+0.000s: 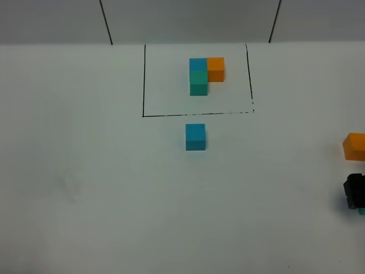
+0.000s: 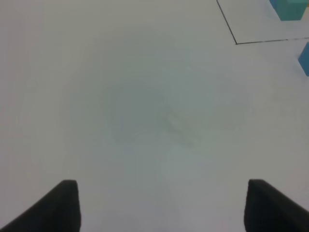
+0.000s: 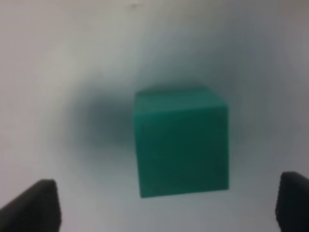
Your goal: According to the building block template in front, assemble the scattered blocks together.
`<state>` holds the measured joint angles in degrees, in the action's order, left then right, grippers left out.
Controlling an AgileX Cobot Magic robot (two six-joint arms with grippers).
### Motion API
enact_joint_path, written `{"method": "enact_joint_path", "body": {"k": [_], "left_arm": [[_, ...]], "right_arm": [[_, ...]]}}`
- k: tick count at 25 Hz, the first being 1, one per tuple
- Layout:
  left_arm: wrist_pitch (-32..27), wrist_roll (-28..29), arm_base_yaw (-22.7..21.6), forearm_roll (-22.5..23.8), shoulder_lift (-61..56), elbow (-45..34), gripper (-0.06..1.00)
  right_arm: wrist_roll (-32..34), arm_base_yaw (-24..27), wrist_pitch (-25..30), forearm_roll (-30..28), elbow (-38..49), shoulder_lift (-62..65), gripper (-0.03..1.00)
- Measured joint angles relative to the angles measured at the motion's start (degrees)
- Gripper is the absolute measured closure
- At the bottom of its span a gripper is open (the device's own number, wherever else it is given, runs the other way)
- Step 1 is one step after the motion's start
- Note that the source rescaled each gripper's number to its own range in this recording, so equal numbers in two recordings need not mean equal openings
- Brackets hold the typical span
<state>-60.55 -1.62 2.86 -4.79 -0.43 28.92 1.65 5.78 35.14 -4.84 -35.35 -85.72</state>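
The right gripper grabs the scattered teal-green cube (image 1: 361,210) by its opposite sides next, to pair it with the sky blue cube (image 1: 195,137) as the template shows.
The building block template (image 1: 205,73) sits at the back centre inside a thin black frame, with a blue, a teal-green and an orange cube in an L. Of the scattered blocks, the sky blue cube (image 1: 195,137) lies just in front of the frame. The orange cube (image 1: 355,146) is at the right edge. The teal-green cube (image 3: 181,142) lies under my right gripper (image 3: 164,205), whose fingers stand wide on either side without touching it. In the exterior view that gripper (image 1: 355,191) is cut by the right edge. My left gripper (image 2: 164,208) is open over bare table.
The white table (image 1: 85,188) stretches wide on the left and in front. The frame's drawn corner (image 2: 236,42) and an edge of the blue cube (image 2: 305,58) show in the left wrist view. A grey wall with dark seams stands behind the table.
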Motion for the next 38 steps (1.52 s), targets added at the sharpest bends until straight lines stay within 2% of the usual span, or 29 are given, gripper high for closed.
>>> {"method": "enact_joint_path", "body": {"k": [4, 8, 10, 13, 14, 16, 18, 21, 24, 27, 32, 35, 38], "left_arm": [[0.0, 0.0, 0.0, 0.0, 0.0, 0.0, 0.45], [0.0, 0.0, 0.0, 0.0, 0.0, 0.0, 0.45], [0.0, 0.0, 0.0, 0.0, 0.0, 0.0, 0.45], [0.0, 0.0, 0.0, 0.0, 0.0, 0.0, 0.45], [0.0, 0.0, 0.0, 0.0, 0.0, 0.0, 0.45], [0.0, 0.0, 0.0, 0.0, 0.0, 0.0, 0.45], [0.0, 0.0, 0.0, 0.0, 0.0, 0.0, 0.45], [0.0, 0.0, 0.0, 0.0, 0.0, 0.0, 0.45], [0.0, 0.0, 0.0, 0.0, 0.0, 0.0, 0.45], [0.0, 0.0, 0.0, 0.0, 0.0, 0.0, 0.45], [0.0, 0.0, 0.0, 0.0, 0.0, 0.0, 0.45], [0.0, 0.0, 0.0, 0.0, 0.0, 0.0, 0.45], [0.0, 0.0, 0.0, 0.0, 0.0, 0.0, 0.45]], "right_arm": [[-2.28, 0.79, -0.99, 0.71, -0.01, -2.14, 0.16], [-4.9, 2.55, -3.19, 4.84, -0.06, -4.99, 0.17], [-5.42, 3.34, -3.7, 6.19, -0.06, -5.92, 0.2], [-5.48, 3.95, -3.63, 6.28, -0.06, -6.85, 0.36], [-5.48, 3.97, -3.58, 5.97, -0.06, -7.02, 0.45], [-5.48, 3.97, -3.45, 5.62, -0.06, -7.18, 0.66], [-5.42, 3.97, -3.33, 5.57, -0.06, -7.18, 0.94], [-3.57, 3.97, -2.4, 6.34, -0.24, -7.12, 0.95], [-0.23, 2.77, 0.97, 7.69, -1.43, -6.07, 0.95], [7.9, -3.8, 5.43, 7.99, -3.51, -2.18, 0.95], [33.11, -25.61, 13.46, 3.21, -9.02, 2.73, 0.95], [47.13, -37.85, 15.76, 0.28, -14.39, -0.53, 0.95], [54.13, -44.84, 17.76, -2.06, -21.29, -7.54, 0.95]]}}
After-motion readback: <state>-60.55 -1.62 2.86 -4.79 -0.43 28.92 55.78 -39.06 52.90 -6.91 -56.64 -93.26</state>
